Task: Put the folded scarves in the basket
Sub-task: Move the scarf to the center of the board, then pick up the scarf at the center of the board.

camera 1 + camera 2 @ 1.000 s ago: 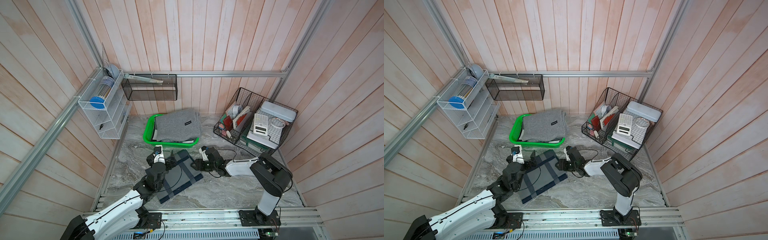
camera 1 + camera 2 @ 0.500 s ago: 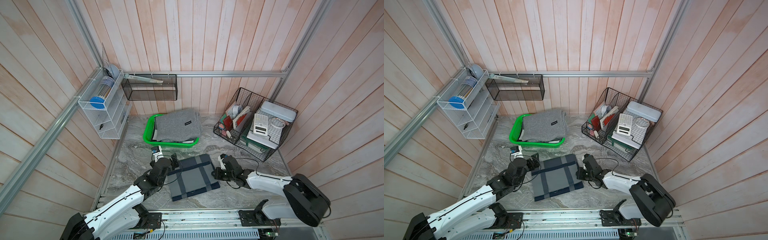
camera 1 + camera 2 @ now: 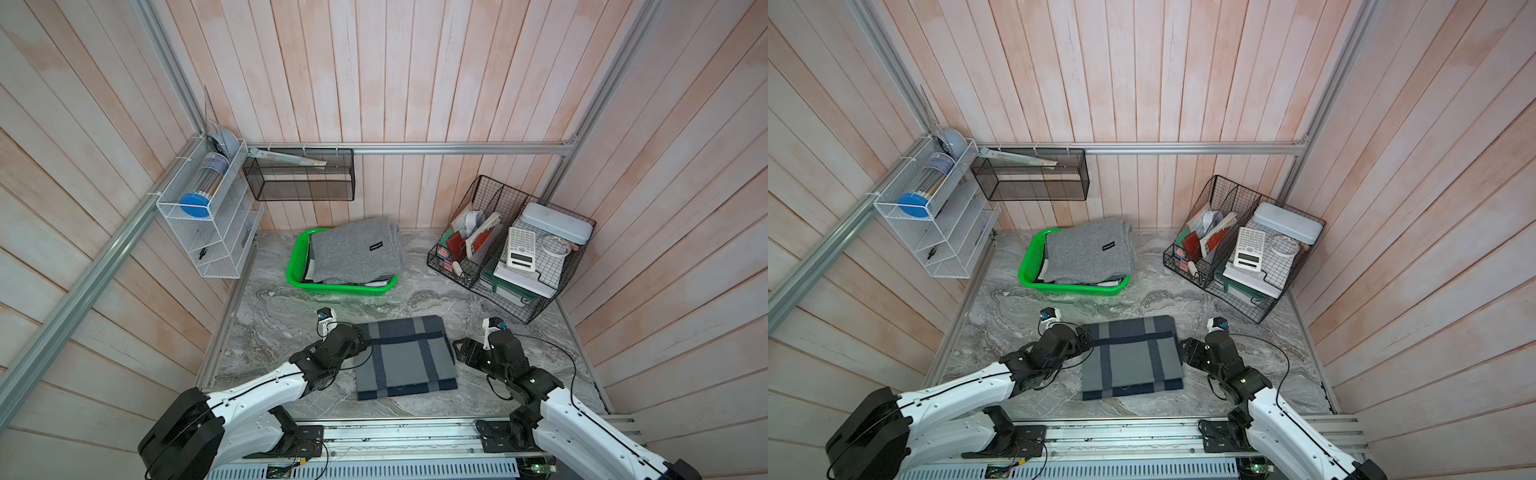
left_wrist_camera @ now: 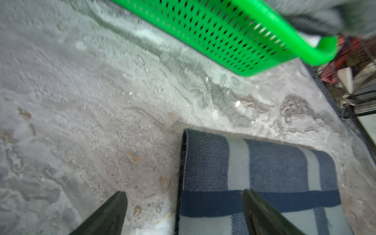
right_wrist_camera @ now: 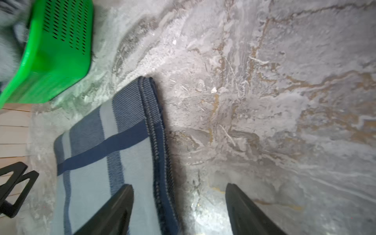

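My right gripper grabs the scarf's layered side edge [image 3: 451,353] next, opposite my left gripper, to lay the scarf still folded in the basket [image 3: 296,257].
The folded scarf [image 3: 405,357] [image 3: 1131,361], blue and grey plaid, lies flat on the marble table near the front. Behind it stands the green basket [image 3: 296,257] [image 3: 1027,266], filled by a folded grey cloth [image 3: 353,249]. My left gripper [image 3: 365,345] [image 4: 183,203] is open and straddles the scarf's left edge [image 4: 274,166], one finger over the cloth and one over the table. My right gripper [image 3: 459,351] [image 5: 179,195] is open astride the scarf's right edge [image 5: 97,162] in the same way. Neither holds anything. Both wrist views show the basket wall [image 4: 223,34] [image 5: 50,61] beyond the scarf.
A black wire organizer [image 3: 511,253] with a calculator and papers stands at the back right. On the left wall hangs a white wire shelf [image 3: 208,224], and a black mesh bin [image 3: 299,178] hangs on the back wall. A metal rail [image 3: 395,432] runs along the front.
The right gripper pulled the scarf to the right and squared it, then let go and opened. The right arm swung out to the right. The left gripper stays open at the left edge.
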Robot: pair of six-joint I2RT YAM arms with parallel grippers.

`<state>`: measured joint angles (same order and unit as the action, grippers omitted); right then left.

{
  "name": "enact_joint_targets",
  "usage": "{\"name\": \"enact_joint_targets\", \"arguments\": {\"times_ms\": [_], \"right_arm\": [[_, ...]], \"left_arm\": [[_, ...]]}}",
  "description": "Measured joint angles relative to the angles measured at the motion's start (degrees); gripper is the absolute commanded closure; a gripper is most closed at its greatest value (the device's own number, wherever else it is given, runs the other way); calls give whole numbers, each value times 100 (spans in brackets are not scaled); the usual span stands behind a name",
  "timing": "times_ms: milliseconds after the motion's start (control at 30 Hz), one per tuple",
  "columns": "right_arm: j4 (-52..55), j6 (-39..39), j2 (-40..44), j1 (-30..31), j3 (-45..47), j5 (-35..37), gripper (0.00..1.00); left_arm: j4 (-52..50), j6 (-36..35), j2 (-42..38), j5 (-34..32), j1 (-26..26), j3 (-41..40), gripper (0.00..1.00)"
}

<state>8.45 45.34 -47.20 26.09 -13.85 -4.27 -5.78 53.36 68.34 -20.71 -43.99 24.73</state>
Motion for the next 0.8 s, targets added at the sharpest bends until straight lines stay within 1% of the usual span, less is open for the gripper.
{"name": "enact_joint_targets", "arguments": {"times_ms": [100, 233, 433, 500, 567, 667, 700, 767, 800], "right_arm": [[-107, -74, -791, -42, -267, -295, 25], [-417, -166, -1635, -42, -734, -673, 26], [-1047, -369, -2612, -52, -1054, -1303, 32], [-1283, -382, -2861, -52, -1128, -1451, 35], [-1506, -378, -3018, -42, -1141, -1552, 38], [-1731, -372, -3178, 63, -1150, -1576, 46], [-1779, -361, -3224, 127, -1152, -1574, 53], [-1832, -341, -3305, 240, -1152, -1569, 72], [-1845, -343, -3344, 282, -1150, -1572, 82]], "left_arm": [[83, 109, 317, 101, -127, 0, 11], [247, 238, 531, 190, -214, 0, 13], [544, 380, 726, 232, -232, 4, 19], [647, 407, 809, 221, -232, 20, 24], [769, 459, 905, 212, -232, 33, 26], [1001, 494, 1067, 203, -232, 55, 35], [1075, 505, 1134, 201, -232, 68, 41], [1204, 520, 1250, 214, -232, 76, 53], [1263, 538, 1296, 219, -232, 76, 64]]}}
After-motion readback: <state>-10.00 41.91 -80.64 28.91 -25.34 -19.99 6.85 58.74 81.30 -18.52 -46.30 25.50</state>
